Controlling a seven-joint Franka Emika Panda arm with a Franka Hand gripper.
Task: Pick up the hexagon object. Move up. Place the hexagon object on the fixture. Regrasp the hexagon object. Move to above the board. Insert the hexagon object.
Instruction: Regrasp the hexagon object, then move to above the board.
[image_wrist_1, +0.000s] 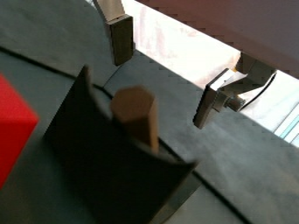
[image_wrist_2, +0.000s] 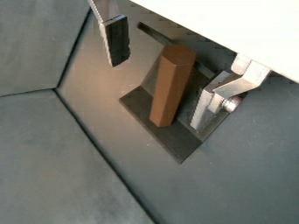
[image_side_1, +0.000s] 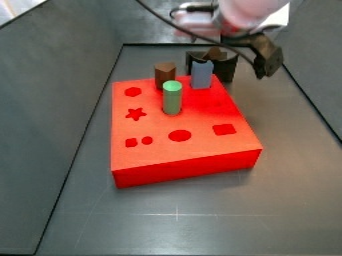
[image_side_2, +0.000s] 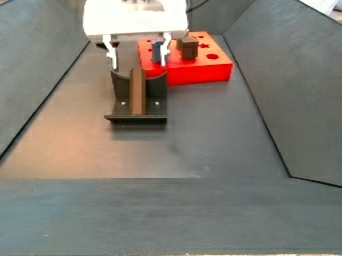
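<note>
The gripper grabs the hexagon object by its hexagonal end (image_wrist_1: 133, 107) next, to insert it into the board.
The hexagon object (image_wrist_2: 170, 84), a slim brown peg, stands tilted on the fixture (image_wrist_2: 176, 143), leaning on its dark upright; both side-on in a side view, hexagon object (image_side_2: 138, 90) on fixture (image_side_2: 136, 112). My gripper (image_wrist_2: 160, 87) is open, one finger on each side of the peg, neither pad touching it. A wrist view shows the peg's hexagonal end (image_wrist_1: 133, 107) in front of the gripper (image_wrist_1: 162, 87) and above the fixture (image_wrist_1: 111, 166). The red board (image_side_1: 181, 140) lies just beyond the fixture, with my gripper (image_side_1: 241, 60) hanging over the fixture.
A green round peg (image_side_1: 171, 97) and a stubby brown peg (image_side_1: 164, 73) stand in the board. Sloping dark walls (image_side_2: 40, 90) enclose the floor on both sides. The board's corner (image_wrist_1: 12, 122) sits close beside the fixture.
</note>
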